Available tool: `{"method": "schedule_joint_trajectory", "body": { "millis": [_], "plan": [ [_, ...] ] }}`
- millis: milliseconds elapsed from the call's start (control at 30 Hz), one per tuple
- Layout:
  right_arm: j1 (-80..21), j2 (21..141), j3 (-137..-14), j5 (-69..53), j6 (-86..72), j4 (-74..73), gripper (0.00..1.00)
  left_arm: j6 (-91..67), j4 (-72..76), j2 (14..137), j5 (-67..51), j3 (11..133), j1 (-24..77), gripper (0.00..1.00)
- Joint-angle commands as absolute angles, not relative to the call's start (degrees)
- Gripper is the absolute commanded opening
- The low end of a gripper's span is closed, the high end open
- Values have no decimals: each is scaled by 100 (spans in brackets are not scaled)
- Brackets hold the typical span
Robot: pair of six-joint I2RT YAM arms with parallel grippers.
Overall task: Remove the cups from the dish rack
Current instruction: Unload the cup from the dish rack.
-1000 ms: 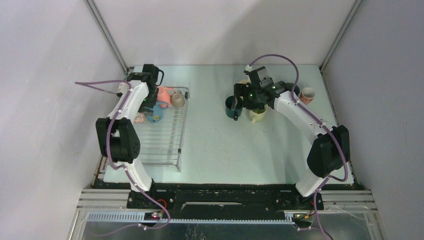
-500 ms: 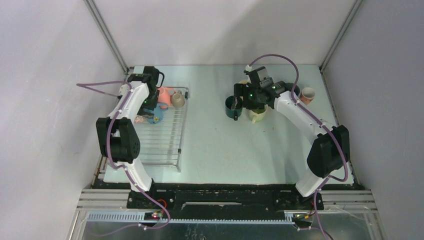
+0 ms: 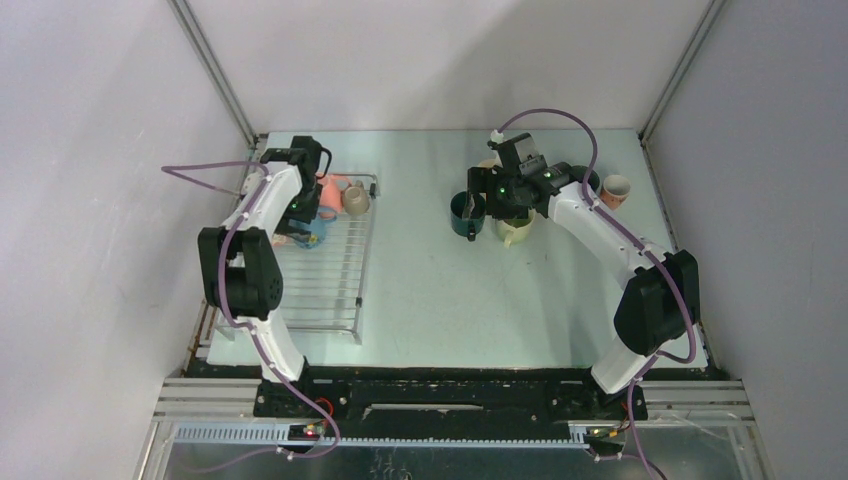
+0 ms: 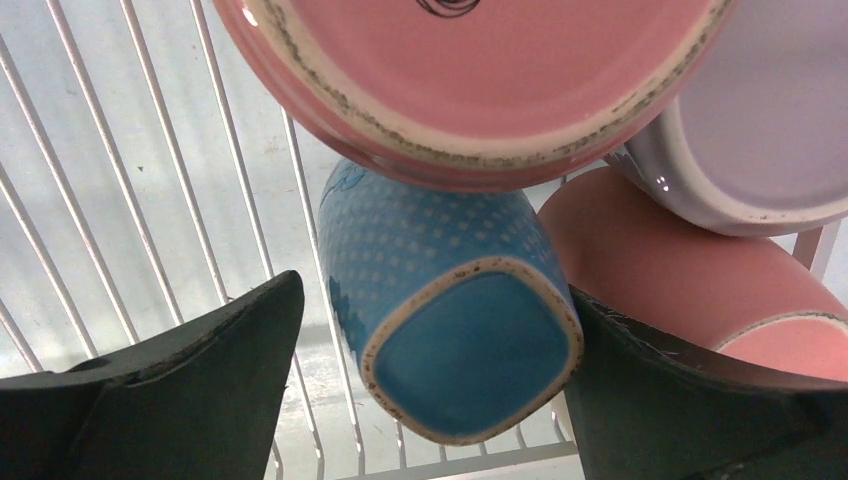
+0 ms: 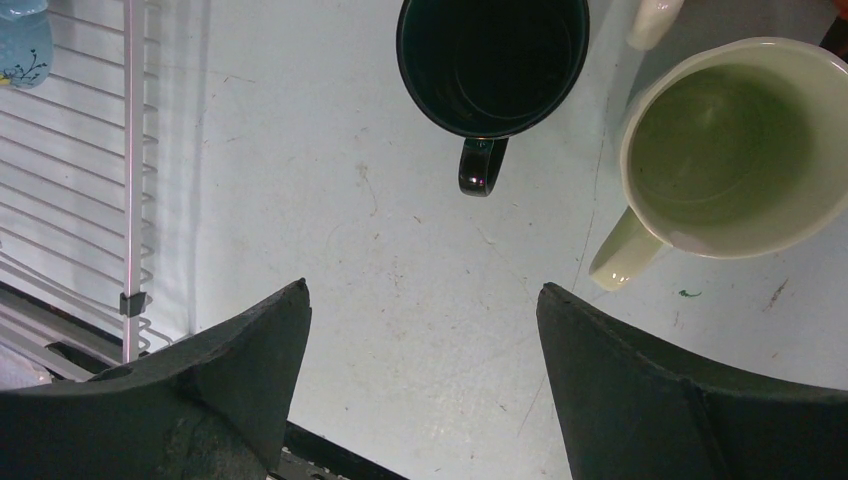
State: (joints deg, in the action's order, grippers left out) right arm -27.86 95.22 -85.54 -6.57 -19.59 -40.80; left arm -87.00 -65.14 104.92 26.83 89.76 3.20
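The left gripper's two fingers reach past the square base of the blue dotted cup, along its dotted sides, so it should close on the cup.
The dish rack [image 3: 330, 290] stands at the left of the table, with several cups at its far end. My left gripper [image 3: 303, 203] is open around a blue dotted cup [image 4: 450, 300], which lies on its side with its base toward the camera. There is a gap on the left finger's side, and the right finger [image 4: 680, 400] is at the cup's edge. A pink cup [image 4: 480, 70], a lilac-white cup [image 4: 760, 120] and another pink cup [image 4: 680, 270] crowd around it. My right gripper [image 5: 422, 290] is open and empty above the table, near a dark green cup [image 5: 490, 60] and a cream cup [image 5: 735, 150].
In the top view a pink cup [image 3: 328, 188], a beige cup [image 3: 355, 198] and a speckled pink cup [image 3: 280, 238] lie in the rack. A pinkish cup [image 3: 615, 189] stands at the far right of the table. The rack's rim [image 5: 130, 150] shows in the right wrist view.
My left wrist has shifted slightly to the right over the rack's cups. The right arm has not moved.
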Motion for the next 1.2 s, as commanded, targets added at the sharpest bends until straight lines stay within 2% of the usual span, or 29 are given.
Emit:
{"method": "schedule_joint_trajectory", "body": {
  "millis": [0, 400, 533, 667, 733, 1167],
  "plan": [
    [-2791, 9316, -8516, -700, -1846, -3909, 90, -8671, -6665, 10555, 2705, 8950, 281, 94],
    [-2787, 9242, -8506, -712, -1846, -3906, 90, -8060, -6495, 10214, 2695, 8685, 304, 39],
    [-2811, 9215, -8557, -756, -1855, -3910, 90, -7554, -6376, 9994, 2633, 8597, 341, 18],
    [-2821, 9171, -8553, -793, -1878, -3904, 90, -7057, -6211, 9765, 2512, 8401, 391, 3],
    [-2834, 9181, -8571, -869, -1899, -3899, 90, -6777, -6105, 9659, 2384, 8294, 403, 0],
    [-3005, 9216, -8570, -1500, -2349, -3512, 90, -5400, -5258, 8801, 1665, 7603, 452, 0]
  ]
}}
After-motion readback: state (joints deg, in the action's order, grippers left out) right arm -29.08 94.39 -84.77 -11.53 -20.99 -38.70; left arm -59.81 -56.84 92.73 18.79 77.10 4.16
